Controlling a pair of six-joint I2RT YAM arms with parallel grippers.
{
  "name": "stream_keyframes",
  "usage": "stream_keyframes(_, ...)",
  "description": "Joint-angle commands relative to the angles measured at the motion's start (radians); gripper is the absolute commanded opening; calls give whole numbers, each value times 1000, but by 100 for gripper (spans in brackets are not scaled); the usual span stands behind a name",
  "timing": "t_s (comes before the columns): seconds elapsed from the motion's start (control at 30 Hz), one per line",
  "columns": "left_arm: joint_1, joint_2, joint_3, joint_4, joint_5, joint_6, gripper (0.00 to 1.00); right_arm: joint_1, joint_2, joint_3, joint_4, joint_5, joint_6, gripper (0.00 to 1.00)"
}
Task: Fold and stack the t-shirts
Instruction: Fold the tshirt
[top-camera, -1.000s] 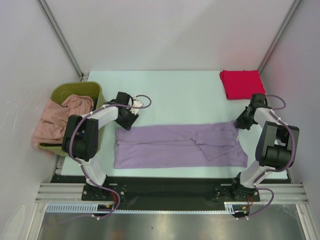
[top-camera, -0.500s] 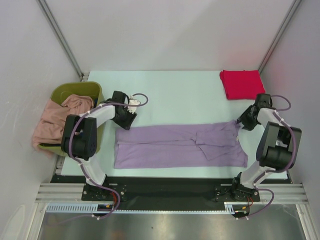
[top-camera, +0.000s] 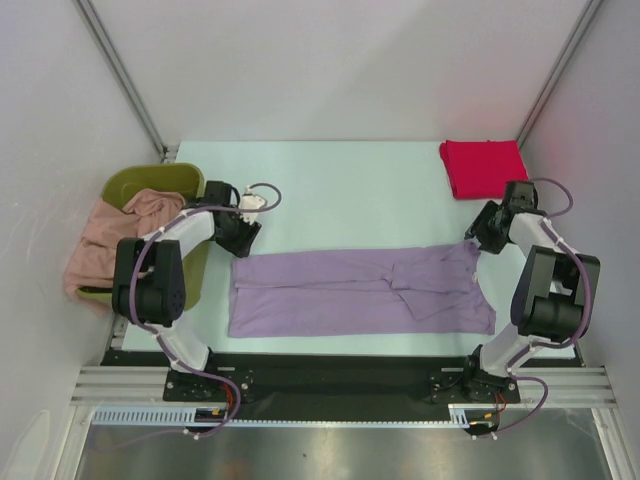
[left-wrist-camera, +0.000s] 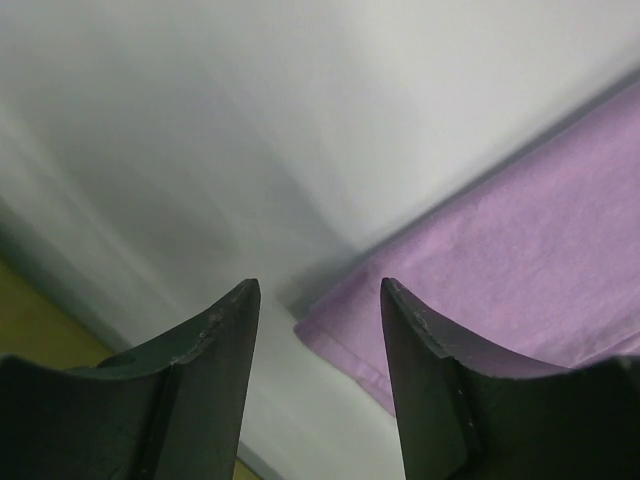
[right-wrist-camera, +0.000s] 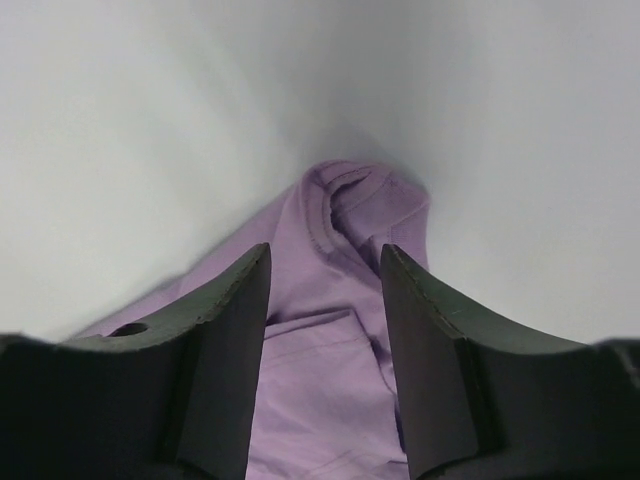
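Note:
The left gripper needs to go lower to the t-shirt's corner before it closes on the corner, because its fingers stop above the corner in the left wrist view.
The lavender-purple t-shirt (top-camera: 355, 292) lies folded lengthwise into a long strip across the near half of the table. My left gripper (top-camera: 238, 240) is open just beyond the strip's far left corner (left-wrist-camera: 330, 325), which shows between its fingers. My right gripper (top-camera: 477, 236) is open above the strip's far right corner (right-wrist-camera: 345, 205), holding nothing. The bright red t-shirt (top-camera: 485, 167) lies folded at the far right corner of the table. The salmon-pink t-shirt (top-camera: 105, 240) hangs over the bin. The dark blue t-shirt is out of view.
The olive-green bin (top-camera: 150, 185) stands at the table's left edge, close beside my left arm. White walls and metal corner posts close in the table at the back and sides.
My left gripper has drawn back toward the bin, off the purple strip's far left corner. My right gripper has shifted slightly away from the far right corner. The shirt has not moved.

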Motion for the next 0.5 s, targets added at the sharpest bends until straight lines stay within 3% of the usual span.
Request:
stream_keyframes(0.0, -2, 63, -22, -3, -12, 52, 58, 9, 30, 2, 16, -14, -14, 51)
stream_keyframes(0.07, -6, 79, -32, -18, 19, 55, 59, 10, 44, 5, 16, -5, -11, 46)
stream_keyframes(0.13, -8, 74, -58, -11, 19, 58, 52, 10, 56, 4, 17, 40, -5, 38)
stream_keyframes(0.17, -8, 73, -64, -4, 18, 58, 45, 7, 59, 0, 24, 54, -5, 29)
stream_keyframes(0.2, -8, 69, -73, -6, 18, 60, 28, 6, 62, -3, 34, 63, -5, 24)
stream_keyframes(0.33, -8, 77, -78, -34, 54, 67, 3, 4, 99, 3, 51, 49, -8, 6)
stream_keyframes(0.37, -6, 79, -79, -35, 53, 64, 1, 3, 100, 3, 56, 54, -2, 0)
stream_keyframes(0.47, 7, 76, -87, -28, 23, 61, 0, -6, 88, 0, 67, 75, 6, 0)
